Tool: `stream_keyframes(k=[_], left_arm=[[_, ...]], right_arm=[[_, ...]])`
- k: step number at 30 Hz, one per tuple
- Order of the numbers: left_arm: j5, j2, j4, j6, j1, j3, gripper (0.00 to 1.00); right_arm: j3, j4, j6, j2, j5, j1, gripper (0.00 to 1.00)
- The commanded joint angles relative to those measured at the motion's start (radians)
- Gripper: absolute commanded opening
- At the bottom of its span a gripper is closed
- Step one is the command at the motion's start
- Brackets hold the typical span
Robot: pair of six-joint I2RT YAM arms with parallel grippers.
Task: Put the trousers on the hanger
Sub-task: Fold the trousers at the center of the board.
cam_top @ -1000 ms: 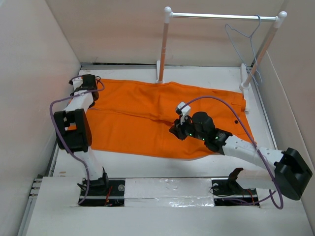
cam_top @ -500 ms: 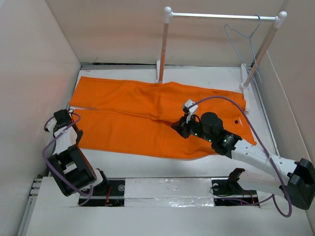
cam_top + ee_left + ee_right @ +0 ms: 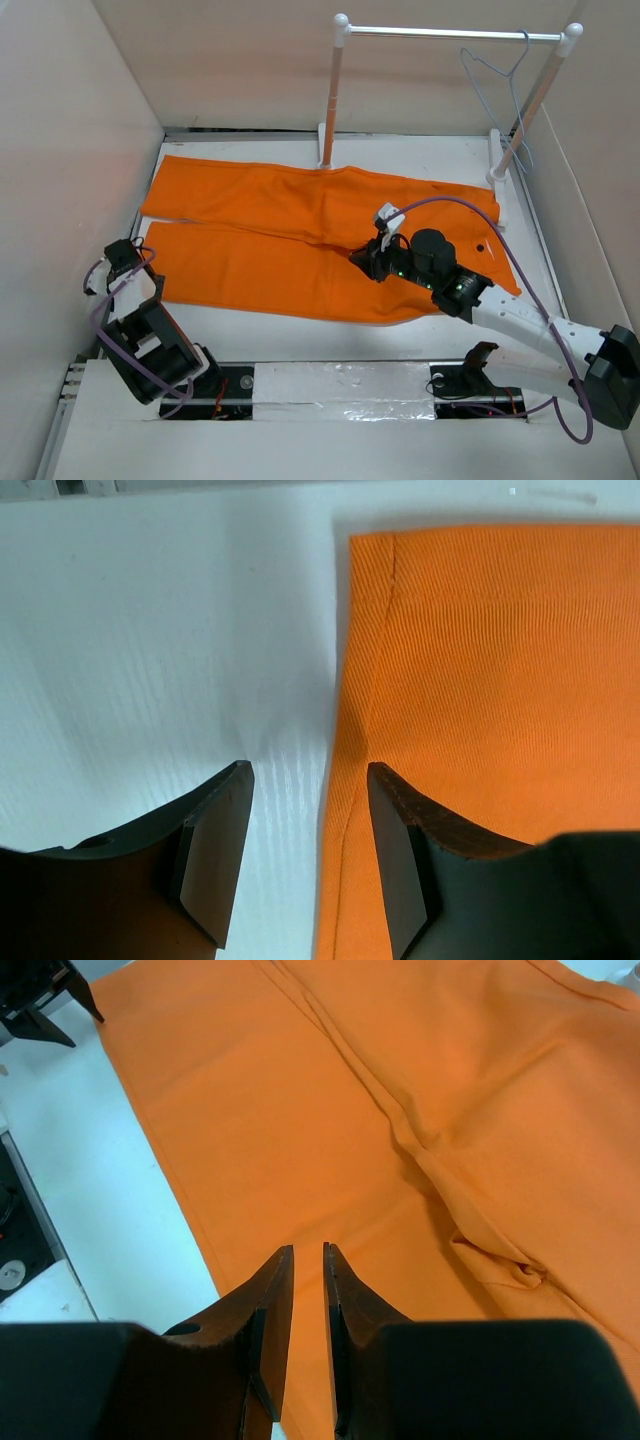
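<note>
My left gripper grips the near leg's outer edge (image 3: 168,299) beside the hem next, to fold the trousers (image 3: 300,230) over for the hanger.
The orange trousers (image 3: 300,230) lie flat across the table, legs to the left and waistband with a small button to the right. The thin blue-grey hanger (image 3: 512,75) hangs from the rail at the back right. My left gripper (image 3: 140,262) is low at the hem of the near leg. In the left wrist view it (image 3: 310,780) is open, one finger over bare table and the other over the trousers (image 3: 500,660). My right gripper (image 3: 360,258) hovers over the crotch area. In the right wrist view it (image 3: 308,1255) is slightly open and empty above the trousers (image 3: 300,1090).
A white two-post rail stand with a metal crossbar (image 3: 450,33) stands at the back; its left post (image 3: 333,95) rises just behind the trousers. Pale walls close in on the left, back and right. A strip of white table (image 3: 300,335) runs along the near edge.
My left arm has drawn back from the far left corner of the trousers to the near leg's hem. My right gripper shifted slightly to the right over the cloth.
</note>
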Motion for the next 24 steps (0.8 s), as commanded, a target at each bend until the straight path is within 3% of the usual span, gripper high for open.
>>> stream_keyframes(k=[1, 11, 16, 17, 19, 21, 24], left_arm=[[0.001, 0.014, 0.044, -0.025, 0.036, -0.013, 0.47], [0.096, 0.138, 0.224, 0.007, 0.045, -0.031, 0.47], [0.105, 0.045, 0.251, 0.01, 0.045, -0.077, 0.28], [0.107, 0.034, 0.253, 0.01, 0.045, -0.084, 0.28], [0.117, 0.038, 0.26, 0.012, 0.045, -0.088, 0.38], [0.134, 0.069, 0.259, 0.025, 0.045, -0.079, 0.43], [0.111, 0.12, 0.225, 0.025, 0.025, -0.041, 0.43]], right_arm=[[-0.001, 0.047, -0.002, 0.0, -0.017, -0.006, 0.24], [0.003, 0.054, -0.003, 0.022, -0.022, -0.006, 0.24], [0.017, 0.05, -0.009, 0.049, -0.02, 0.005, 0.24], [0.017, 0.048, -0.009, 0.057, -0.02, 0.005, 0.24], [0.02, 0.045, -0.011, 0.06, -0.02, 0.005, 0.24], [0.02, 0.042, -0.012, 0.059, -0.017, 0.005, 0.24], [0.019, 0.044, -0.011, 0.06, -0.011, 0.005, 0.24]])
